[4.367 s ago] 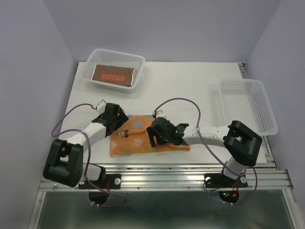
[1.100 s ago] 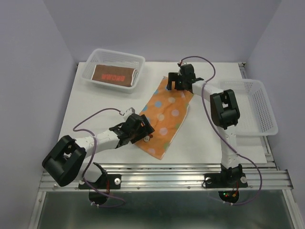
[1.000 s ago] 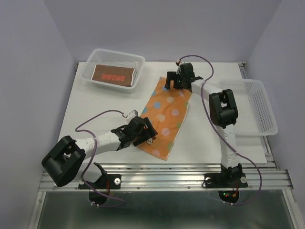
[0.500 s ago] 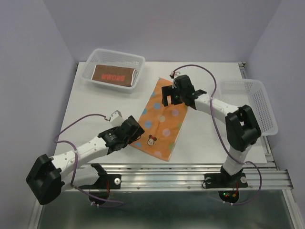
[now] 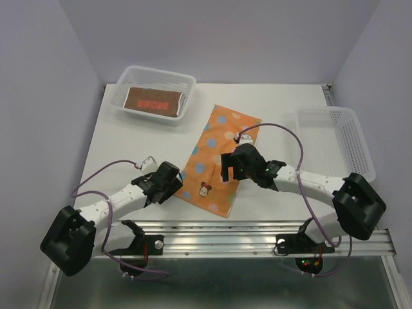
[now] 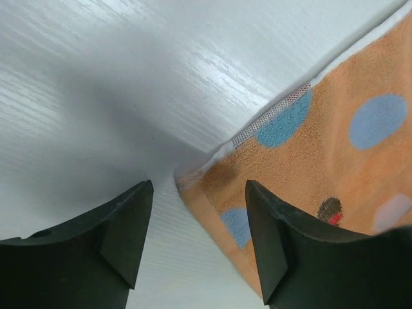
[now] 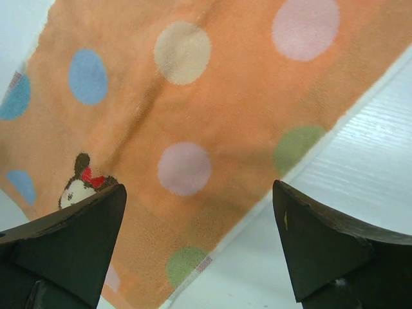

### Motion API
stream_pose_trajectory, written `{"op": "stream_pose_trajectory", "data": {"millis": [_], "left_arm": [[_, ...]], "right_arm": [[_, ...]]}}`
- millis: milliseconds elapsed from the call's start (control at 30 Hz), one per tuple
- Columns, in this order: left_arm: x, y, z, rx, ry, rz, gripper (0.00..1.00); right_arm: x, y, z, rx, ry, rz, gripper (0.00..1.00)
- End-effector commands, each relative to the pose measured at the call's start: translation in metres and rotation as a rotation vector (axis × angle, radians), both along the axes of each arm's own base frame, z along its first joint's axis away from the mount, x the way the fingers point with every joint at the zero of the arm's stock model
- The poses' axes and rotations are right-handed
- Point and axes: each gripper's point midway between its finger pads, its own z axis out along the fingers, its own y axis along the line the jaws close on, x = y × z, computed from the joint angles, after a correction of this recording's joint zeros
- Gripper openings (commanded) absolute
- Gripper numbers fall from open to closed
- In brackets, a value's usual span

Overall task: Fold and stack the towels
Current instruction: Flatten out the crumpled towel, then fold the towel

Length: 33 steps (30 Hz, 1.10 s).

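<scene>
My right gripper grabs the orange towel by its other near corner next, at the mouse-face end, to fold that end over evenly.
An orange towel [image 5: 209, 151] with coloured dots and a small mouse face lies spread flat and slanted on the white table [image 5: 129, 141]. My left gripper [image 5: 178, 188] is at the towel's near-left corner. In the left wrist view its jaws [image 6: 196, 212] stand open with that corner of the towel [image 6: 335, 148] on the table between them, not pinched. My right gripper [image 5: 226, 168] hovers open over the towel's right edge, about halfway along it. The right wrist view shows the towel [image 7: 212, 109] and its white hem under the wide-open gripper [image 7: 199, 193]. A folded brown-red towel [image 5: 153, 101] lies in the far-left basket.
A white mesh basket [image 5: 132, 80] stands at the back left. A second white mesh basket [image 5: 335, 138], with nothing in it, stands at the right edge. The metal rail with the arm bases [image 5: 219, 235] runs along the near edge.
The towel lay crosswise earlier and now lies slanted. My right arm has drawn back from the towel's far end to its middle. My left gripper has shifted left to the near-left corner.
</scene>
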Motion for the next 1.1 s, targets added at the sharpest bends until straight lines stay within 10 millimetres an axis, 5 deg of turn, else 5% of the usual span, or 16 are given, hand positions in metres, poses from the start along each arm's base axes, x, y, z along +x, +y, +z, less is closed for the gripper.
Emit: {"op": "stream_pose_trajectory", "data": {"millis": [0, 167, 267, 467, 633, 867, 1067], "left_arm": [[0.002, -0.014, -0.001, -0.004, 0.028, -0.088, 0.67], [-0.001, -0.012, -0.007, 0.026, 0.069, -0.102, 0.65], [-0.001, -0.012, -0.009, 0.040, 0.085, -0.116, 0.54], [-0.002, -0.015, -0.011, 0.057, 0.102, -0.141, 0.00], [-0.002, -0.017, -0.009, 0.050, 0.093, -0.168, 0.00], [-0.002, -0.016, 0.002, 0.021, 0.031, -0.170, 0.00], [-0.002, -0.014, 0.008, 0.003, -0.011, -0.169, 0.00]], "right_arm": [[-0.004, -0.019, 0.012, 0.020, -0.046, -0.105, 1.00], [-0.013, -0.027, 0.026, 0.074, -0.061, -0.130, 1.00], [-0.017, -0.029, 0.027, 0.085, -0.059, -0.129, 1.00], [-0.022, -0.036, 0.023, 0.085, -0.046, -0.154, 1.00], [-0.045, -0.024, 0.011, 0.083, -0.004, -0.032, 1.00], [-0.123, 0.025, -0.004, -0.147, -0.009, 0.274, 1.00], [-0.148, 0.040, -0.027, -0.276, 0.026, 0.373, 0.96]]}}
